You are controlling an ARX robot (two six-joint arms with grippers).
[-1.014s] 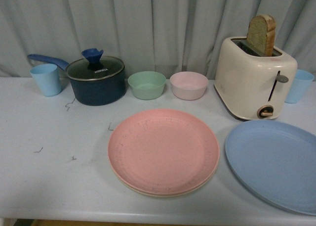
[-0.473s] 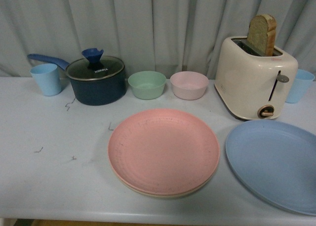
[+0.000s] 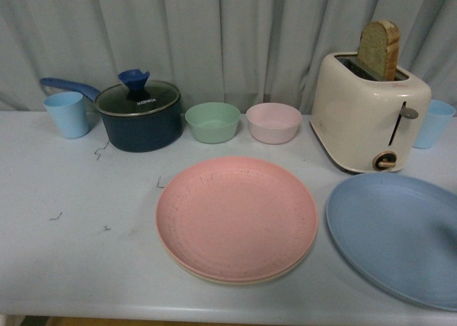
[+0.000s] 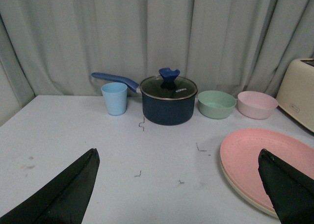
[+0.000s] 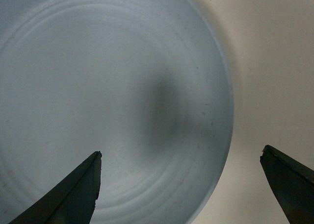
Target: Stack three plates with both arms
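My right gripper next needs to take hold of the blue plate by its rim (image 5: 223,131), so that I can add the blue plate to the stack.
The pink plate (image 3: 237,216) lies in the middle of the table on top of the beige plate (image 3: 235,279), whose rim shows under its near edge. The blue plate (image 3: 400,233) lies apart to their right. Neither arm shows in the front view. In the left wrist view my left gripper (image 4: 179,158) is open above bare table, with the pink plate (image 4: 255,160) and the beige plate's rim (image 4: 240,193) beside one fingertip. My right gripper (image 5: 181,155) hangs open over the blue plate (image 5: 98,96), its fingers straddling the plate's rim, and casts a shadow on it.
Along the back stand a light blue cup (image 3: 68,114), a dark blue pot (image 3: 139,115) with glass lid, a green bowl (image 3: 212,122), a pink bowl (image 3: 273,123), a cream toaster (image 3: 368,112) holding bread, and another blue cup (image 3: 433,123). Grey curtain behind.
A faint shadow has appeared on the blue plate's right side in the front view. The plates have not moved.
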